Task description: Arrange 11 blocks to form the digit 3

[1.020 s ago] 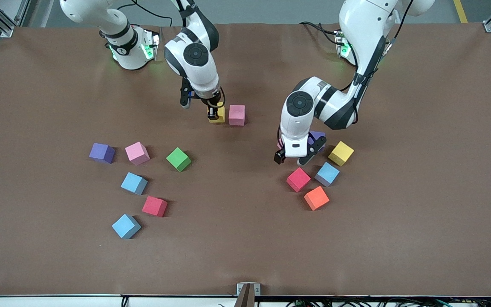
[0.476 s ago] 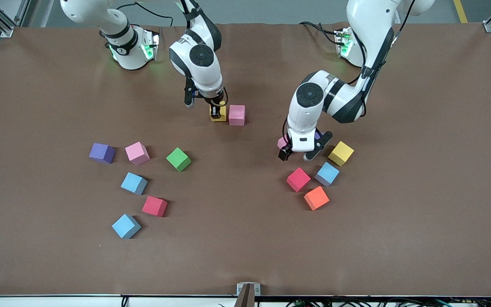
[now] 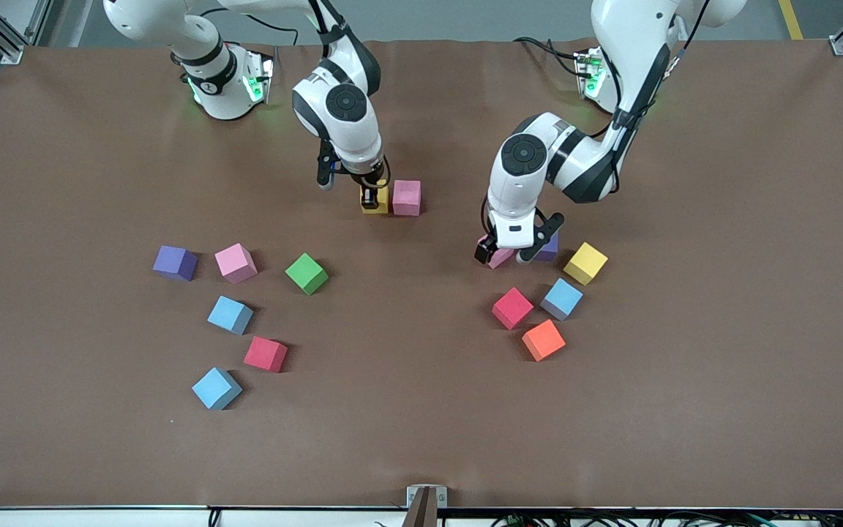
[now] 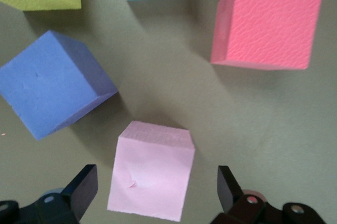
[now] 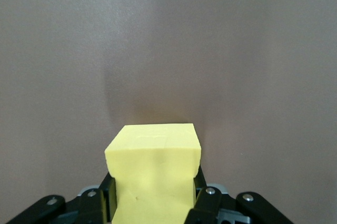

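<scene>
I need to lower my left gripper before I close it on the light pink block. Its fingers only reach the height of the light pink block's top side.
My right gripper is shut on a yellow block, held low at the table and close beside a pink block. My left gripper is open and above a light pink block. That block lies below the gap between the fingers. A purple block sits right beside it. A yellow block, a light blue block, a red block and an orange block lie nearer the front camera.
Several loose blocks lie toward the right arm's end of the table: purple, pink, green, light blue, red and another light blue. The brown mat's edge runs along the front.
My left gripper has swung toward the arms' bases and come over the light pink block. My right gripper has settled slightly lower with the yellow block, closer to the pink one.
</scene>
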Robot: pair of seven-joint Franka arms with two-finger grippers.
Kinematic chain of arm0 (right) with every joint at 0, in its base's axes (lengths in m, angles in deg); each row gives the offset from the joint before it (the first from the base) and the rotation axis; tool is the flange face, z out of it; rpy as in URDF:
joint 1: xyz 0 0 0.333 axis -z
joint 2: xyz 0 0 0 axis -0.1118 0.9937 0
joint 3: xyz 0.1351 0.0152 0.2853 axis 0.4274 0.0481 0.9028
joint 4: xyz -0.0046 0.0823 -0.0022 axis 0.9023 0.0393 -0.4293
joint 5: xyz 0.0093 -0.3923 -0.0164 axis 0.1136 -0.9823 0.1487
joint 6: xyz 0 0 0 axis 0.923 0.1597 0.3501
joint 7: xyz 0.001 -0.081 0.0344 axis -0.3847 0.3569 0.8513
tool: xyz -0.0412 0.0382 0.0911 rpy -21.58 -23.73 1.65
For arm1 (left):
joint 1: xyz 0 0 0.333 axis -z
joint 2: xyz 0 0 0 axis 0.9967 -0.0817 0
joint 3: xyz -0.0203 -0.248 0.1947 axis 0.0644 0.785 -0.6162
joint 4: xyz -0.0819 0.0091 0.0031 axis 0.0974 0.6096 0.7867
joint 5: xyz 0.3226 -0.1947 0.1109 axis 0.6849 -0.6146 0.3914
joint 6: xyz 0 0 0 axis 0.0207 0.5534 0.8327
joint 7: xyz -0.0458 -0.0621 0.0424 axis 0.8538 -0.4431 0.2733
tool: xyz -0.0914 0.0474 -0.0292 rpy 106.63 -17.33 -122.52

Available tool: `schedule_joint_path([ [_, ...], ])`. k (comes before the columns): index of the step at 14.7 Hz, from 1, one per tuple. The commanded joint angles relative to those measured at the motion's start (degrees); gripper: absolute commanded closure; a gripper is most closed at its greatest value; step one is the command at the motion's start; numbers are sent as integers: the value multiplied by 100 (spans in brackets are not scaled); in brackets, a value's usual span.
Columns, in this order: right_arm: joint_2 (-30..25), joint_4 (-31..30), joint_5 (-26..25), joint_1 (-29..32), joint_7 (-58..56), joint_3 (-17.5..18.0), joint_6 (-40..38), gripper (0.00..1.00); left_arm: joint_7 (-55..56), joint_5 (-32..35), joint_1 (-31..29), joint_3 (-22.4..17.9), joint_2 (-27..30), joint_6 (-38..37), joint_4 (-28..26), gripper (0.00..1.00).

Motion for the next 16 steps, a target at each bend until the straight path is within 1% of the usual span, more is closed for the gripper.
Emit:
schedule_joint_path([
  [1, 20, -75, 104, 36, 44, -16, 127, 100, 41, 36, -12, 42, 24, 84, -153, 0],
  [3, 21, -66, 104, 62, 44, -16, 128, 100, 15, 36, -12, 42, -64, 118, -145, 0],
  [9, 21, -48, 113, 54, 61, -16, 119, 100, -47, 36, -47, 42, -318, 645, -118, 0],
  [10, 29, -48, 113, 45, 61, -16, 119, 100, -47, 45, -47, 42, -336, 724, -118, 5],
  [11, 29, -40, 113, 36, 70, -7, 119, 100, -47, 45, -47, 42, -363, 743, -118, 18],
  [12, 29, -40, 113, 19, 87, -7, 119, 100, -30, 45, -47, 42, -363, 734, -92, 37],
  [13, 29, -40, 113, 1, 96, -7, 119, 100, 14, 45, -47, 42, -363, 734, -83, 53],
  [14, 38, -40, 113, -8, 96, -7, 119, 100, 49, 45, -39, 42, -363, 734, -75, 60],
  [16, 47, -40, 113, -34, 96, 1, 119, 100, 189, 19, -12, 42, -302, 682, -74, 66],
])
